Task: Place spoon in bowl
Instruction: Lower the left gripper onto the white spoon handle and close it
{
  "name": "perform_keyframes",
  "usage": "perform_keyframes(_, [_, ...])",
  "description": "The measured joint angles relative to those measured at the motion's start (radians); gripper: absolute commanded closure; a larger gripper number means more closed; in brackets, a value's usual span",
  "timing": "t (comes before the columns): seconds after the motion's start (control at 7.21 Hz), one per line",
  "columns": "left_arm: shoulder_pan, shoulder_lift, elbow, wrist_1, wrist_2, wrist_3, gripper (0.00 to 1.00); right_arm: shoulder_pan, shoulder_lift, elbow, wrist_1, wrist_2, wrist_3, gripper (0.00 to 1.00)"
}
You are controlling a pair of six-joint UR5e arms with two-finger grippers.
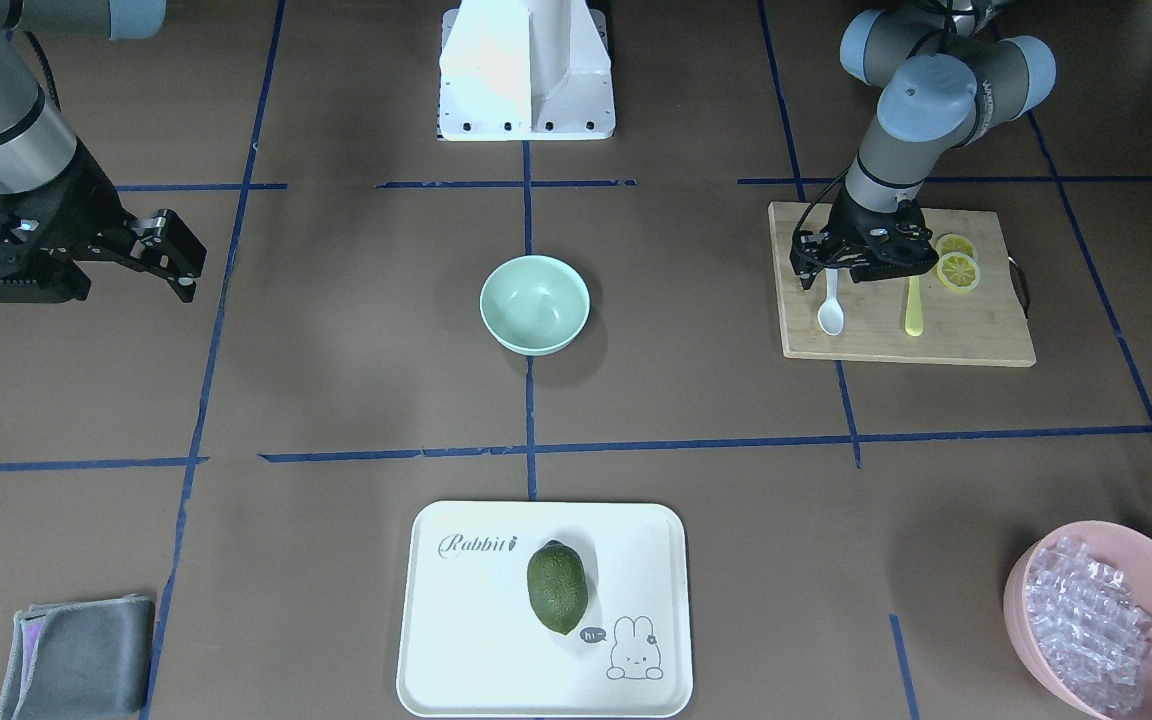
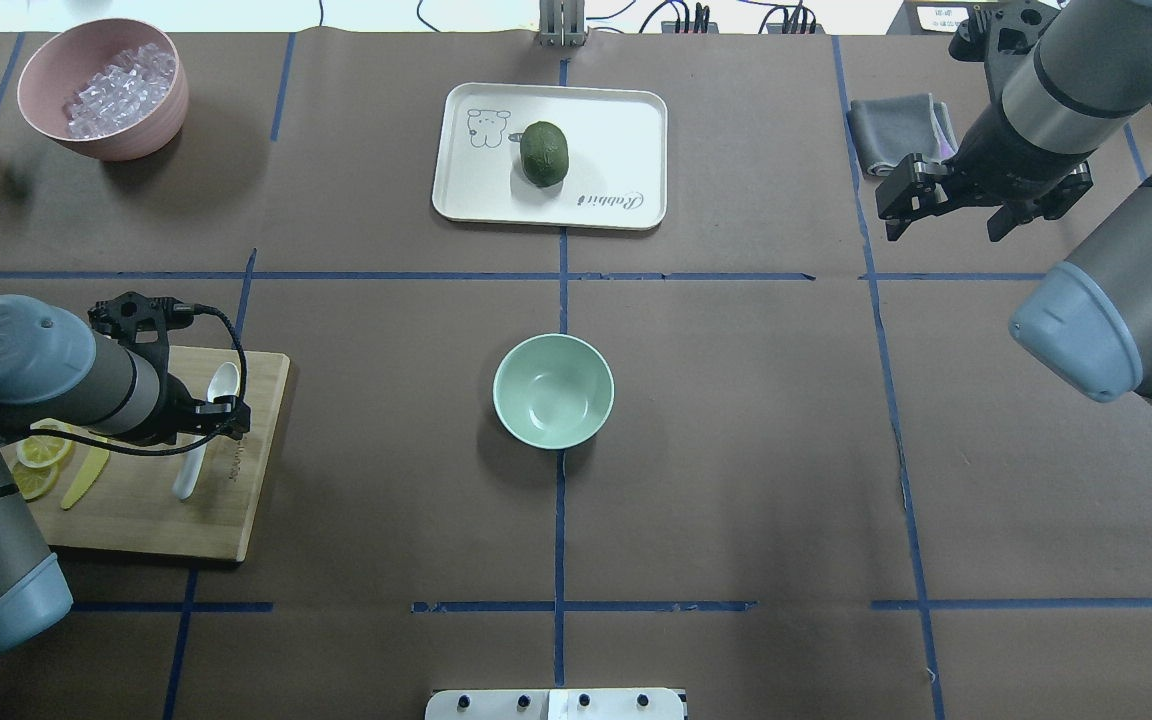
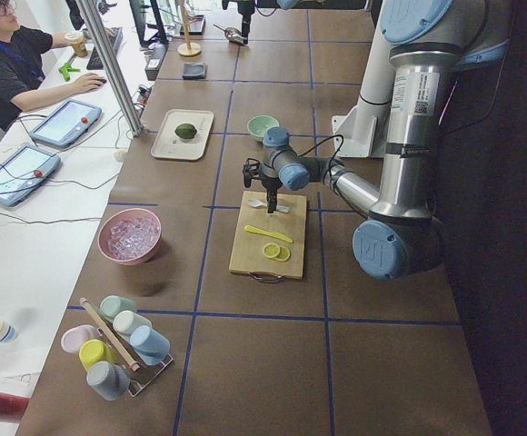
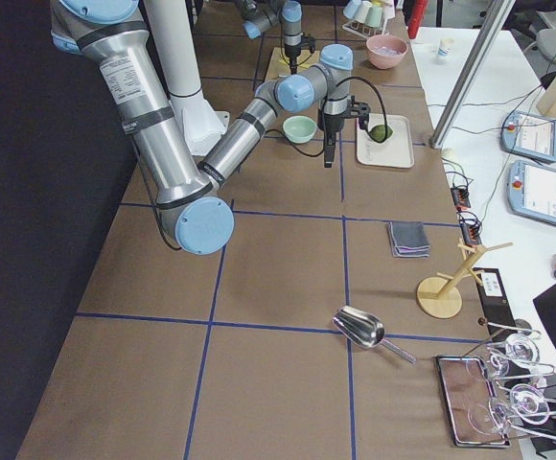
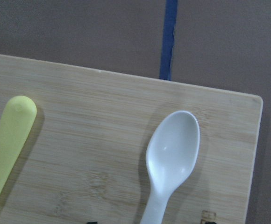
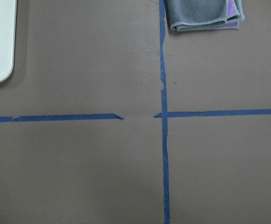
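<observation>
I need to grab the white spoon by its handle (image 1: pixel 831 281) with my left gripper next, so that I can place the spoon in the bowl (image 1: pixel 533 305).
The white spoon (image 1: pixel 829 315) lies on the wooden cutting board (image 1: pixel 936 340), scoop pointing away from the robot. My left gripper (image 1: pixel 829 272) is low over the spoon's handle, open, one finger on each side of it. In the left wrist view the scoop (image 5: pixel 173 149) fills the middle and the finger tips barely show at the bottom edge. The mint-green bowl (image 1: pixel 534 303) stands empty at the table's centre, well apart from the board. My right gripper (image 1: pixel 179 262) hangs open and empty above bare table on the other side.
A yellow plastic knife (image 1: pixel 913 310) and lemon slices (image 1: pixel 958 268) share the board. A white tray (image 1: pixel 476 640) holds an avocado (image 1: pixel 556 587). A pink bowl (image 1: pixel 1036 640) of clear cubes and a folded grey cloth (image 1: pixel 76 655) sit at the far corners.
</observation>
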Motion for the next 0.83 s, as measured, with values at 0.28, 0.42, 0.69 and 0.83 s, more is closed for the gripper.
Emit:
perform_keyframes(0.28, [-0.001,0.000,-0.002,0.001,-0.001,0.000,0.46,0.000,-0.001,0.000,0.000,0.000,0.000,0.00])
perform_keyframes(0.42, [-0.001,0.001,-0.003,0.001,-0.001,0.001,0.46,0.000,-0.001,0.001,0.000,0.000,0.000,0.00])
perform_keyframes(0.69, [-0.002,0.001,-0.004,0.001,-0.001,0.001,0.46,0.000,-0.002,0.003,0.000,0.000,0.000,0.00])
perform_keyframes(0.83, [-0.002,0.002,-0.003,0.001,-0.001,0.001,0.46,0.000,-0.002,0.003,0.000,0.000,0.000,0.00])
